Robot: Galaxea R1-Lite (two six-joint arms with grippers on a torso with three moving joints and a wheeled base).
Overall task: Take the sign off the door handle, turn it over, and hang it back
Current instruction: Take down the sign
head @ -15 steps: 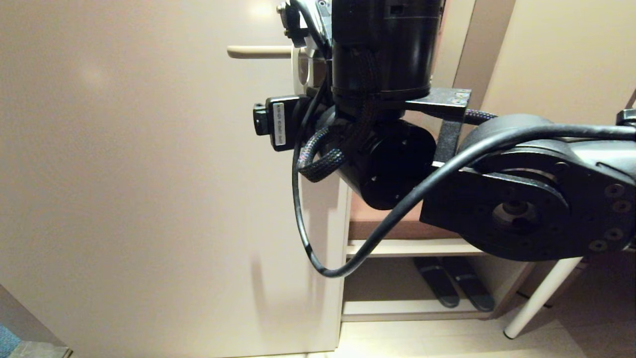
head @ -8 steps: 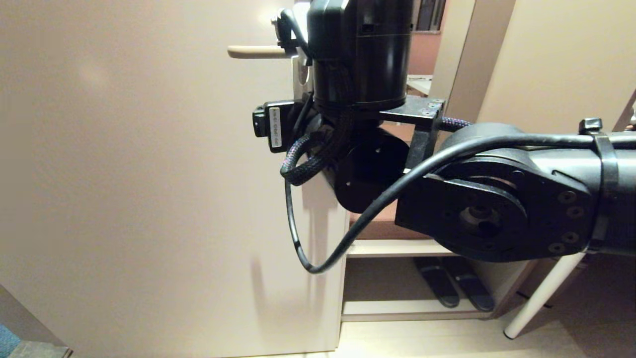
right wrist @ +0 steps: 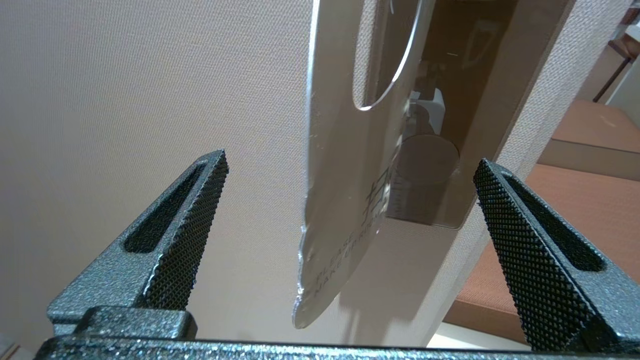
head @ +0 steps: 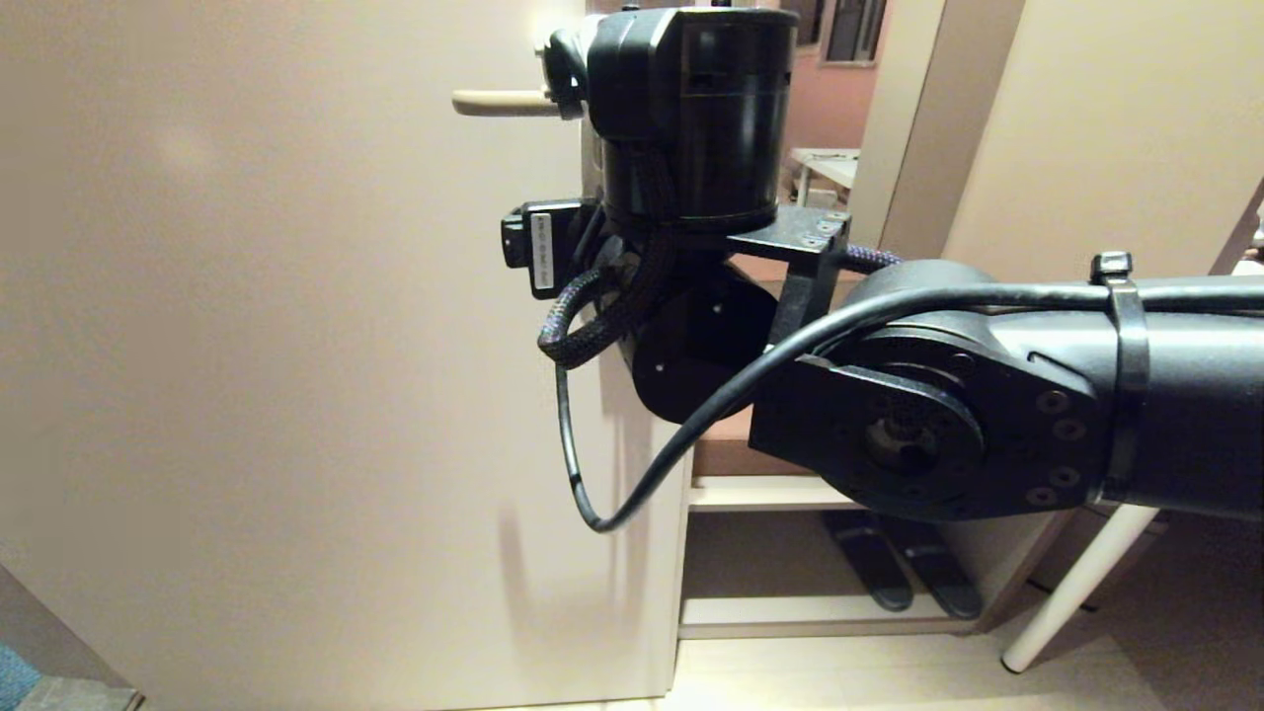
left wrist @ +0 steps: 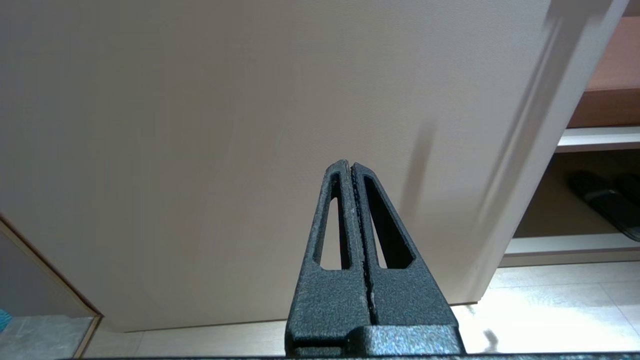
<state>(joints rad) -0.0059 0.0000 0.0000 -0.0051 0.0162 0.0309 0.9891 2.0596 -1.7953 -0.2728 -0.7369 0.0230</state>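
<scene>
My right gripper should grab the sign by its printed end (right wrist: 337, 267) to take it off the door handle. That leaves the sign's hole (right wrist: 384, 54) free to slip off the door handle.
The cream door handle (head: 499, 103) juts left from behind my raised right arm (head: 691, 109), which hides its knuckle and the sign in the head view. In the right wrist view the sign (right wrist: 335, 165) hangs edge-on with its white "PLEASE MAKE UP ROOM" face showing and its hole higher up. It hangs before the brownish-grey backplate (right wrist: 465, 90). My right gripper (right wrist: 350, 160) is open, its fingers wide on either side of the sign's lower end and not touching it. My left gripper (left wrist: 350, 165) is shut and empty, parked low facing the door.
The cream door (head: 296, 346) fills the left, its edge near my right wrist. To the right of the door stands a low shelf unit (head: 790, 489) with dark slippers (head: 894, 568) in it. A white table leg (head: 1071, 592) slants at the far right.
My right arm has shifted left and closer to the door, its wrist tilting. It now covers the sliver of sign and more of the handle seen earlier. The left arm has stayed still.
</scene>
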